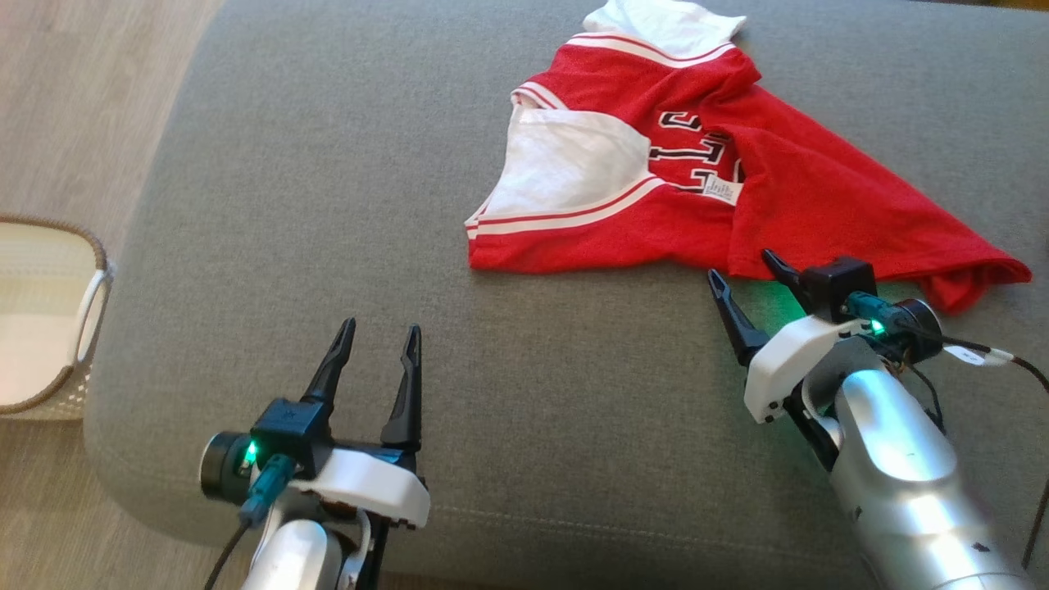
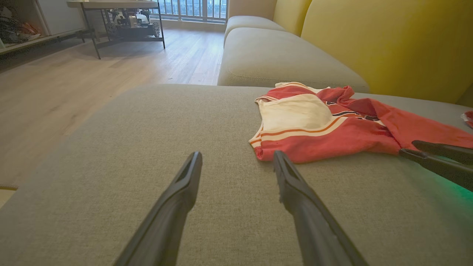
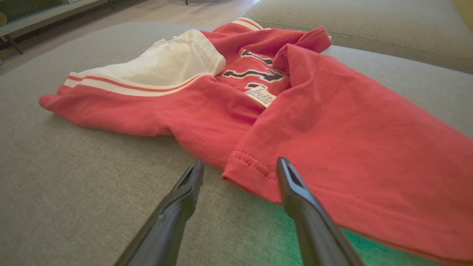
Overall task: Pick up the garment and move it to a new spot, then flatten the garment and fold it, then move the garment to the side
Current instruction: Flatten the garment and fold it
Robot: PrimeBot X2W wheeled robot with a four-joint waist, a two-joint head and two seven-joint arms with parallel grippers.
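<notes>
My right gripper is to grab the garment next by its red hem corner (image 1: 735,270), which sticks out free while the rest lies crumpled (image 1: 649,147) on the cushion.
A red and white garment (image 1: 697,172) with dark lettering lies crumpled and partly folded over itself on the grey cushion (image 1: 328,246), towards the far right. My right gripper (image 1: 744,276) is open at the garment's near hem; in the right wrist view the red hem corner (image 3: 251,170) lies between its spread fingers (image 3: 295,192), and I cannot tell whether they touch it. My left gripper (image 1: 383,335) stands open over bare cushion, well short and left of the garment (image 2: 332,122). The left wrist view also catches the right gripper's fingers (image 2: 439,159) at its right edge.
A woven basket (image 1: 49,319) with a white lining sits on the wooden floor (image 1: 74,106) left of the cushion. A yellow backrest (image 2: 388,40) and a second grey seat (image 2: 281,59) lie beyond. A black-legged table (image 2: 118,14) stands far off.
</notes>
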